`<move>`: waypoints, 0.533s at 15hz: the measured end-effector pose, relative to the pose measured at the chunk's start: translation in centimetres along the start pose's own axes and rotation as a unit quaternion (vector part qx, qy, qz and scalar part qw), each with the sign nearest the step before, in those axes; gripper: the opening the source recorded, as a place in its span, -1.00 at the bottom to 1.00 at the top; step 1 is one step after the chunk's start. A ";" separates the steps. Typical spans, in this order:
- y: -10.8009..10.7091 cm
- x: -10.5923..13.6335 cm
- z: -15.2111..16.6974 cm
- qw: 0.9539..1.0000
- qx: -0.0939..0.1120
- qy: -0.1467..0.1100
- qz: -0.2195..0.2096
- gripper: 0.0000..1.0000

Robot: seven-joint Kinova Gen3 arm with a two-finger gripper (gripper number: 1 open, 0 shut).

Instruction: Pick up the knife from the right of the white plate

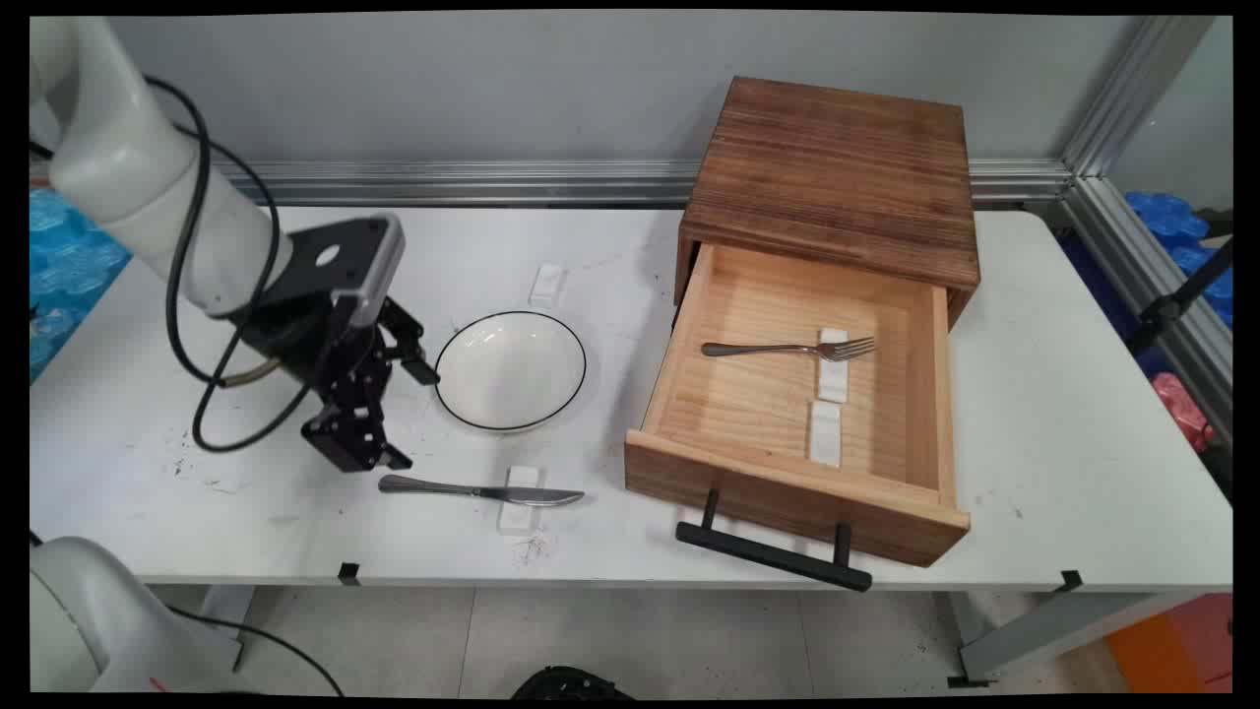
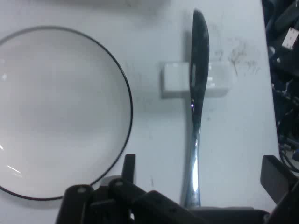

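Note:
I will next take hold of the steel knife by its handle (image 1: pixel 422 485) with my gripper, so that I can lay the knife on the free rest in the drawer (image 1: pixel 826 433).
My gripper (image 1: pixel 409 415) is open and low over the table, just left of a white bowl with a black rim (image 1: pixel 510 370). A metal knife (image 1: pixel 472 490) lies in front of the bowl, its blade propped on a small white rest (image 1: pixel 518 500). In the hand view the knife (image 2: pixel 197 93) runs up the middle. Its handle end lies between my two fingers (image 2: pixel 128 168) in that view, with the gripper (image 2: pixel 202 173) still hovering above it and not touching. The bowl (image 2: pixel 56 112) fills the left side of that view and the rest (image 2: pixel 175 79) sits under the blade.
A wooden box (image 1: pixel 837 167) at the back right has its drawer (image 1: pixel 787 492) pulled open. Inside lie a fork (image 1: pixel 787 348) on a white rest (image 1: pixel 833 379) and a second rest (image 1: pixel 825 433). Another white rest (image 1: pixel 547 284) sits behind the bowl.

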 end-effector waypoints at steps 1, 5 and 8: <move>0.2 -0.6 0.8 1.000 0.000 -0.002 0.000 1.00; 0.5 -1.8 3.2 1.000 -0.004 -0.003 0.002 1.00; 0.6 -2.1 5.0 1.000 -0.005 0.000 0.003 1.00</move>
